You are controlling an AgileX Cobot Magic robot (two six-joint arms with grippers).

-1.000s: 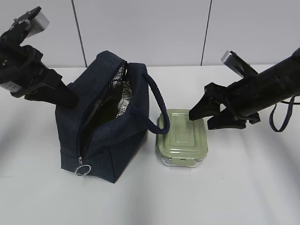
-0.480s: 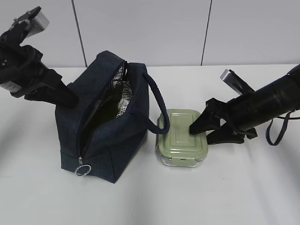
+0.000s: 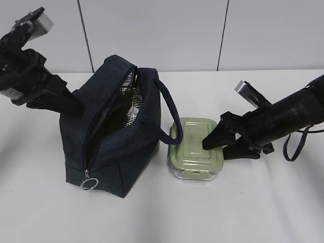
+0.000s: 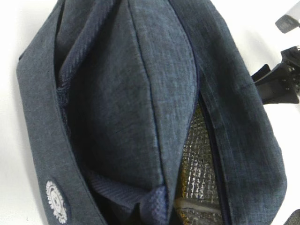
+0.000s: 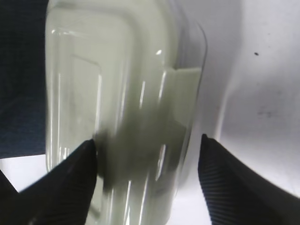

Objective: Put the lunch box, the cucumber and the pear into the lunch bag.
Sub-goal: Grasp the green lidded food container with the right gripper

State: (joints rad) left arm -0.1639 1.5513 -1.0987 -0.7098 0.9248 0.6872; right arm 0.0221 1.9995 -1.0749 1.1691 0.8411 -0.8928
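Note:
The bag's loop handle crowds the near edge of the lunch box, so the robot's right gripper should next grab the box by its end away from the bag (image 3: 215, 151).
The dark navy lunch bag (image 3: 126, 152) stands open at centre left, its silver lining showing. My left gripper (image 3: 77, 109) is shut on the fabric at the bag's upper left edge. In the left wrist view the lunch bag (image 4: 117, 93) fills the frame and the fingers are hidden. The lunch box (image 3: 195, 147), with its sage-green lid, sits on the table just right of the bag. My right gripper (image 3: 214, 150) is open and straddles its right end. In the right wrist view one fingertip (image 5: 86, 154) is over the lunch box (image 5: 117, 93) and the other stands off its side. The cucumber and pear are out of view.
The bag's loop handle (image 3: 169, 111) arches down to the lunch box's left edge. A metal ring pull (image 3: 89, 183) hangs at the bag's front bottom corner. A dark cable loop (image 3: 296, 144) hangs under the right arm. White table (image 3: 263, 202) surrounds them, with a wall behind.
My right gripper has come down and slightly left, from above the lunch box's right end to around it, still open. The left gripper and bag have not moved.

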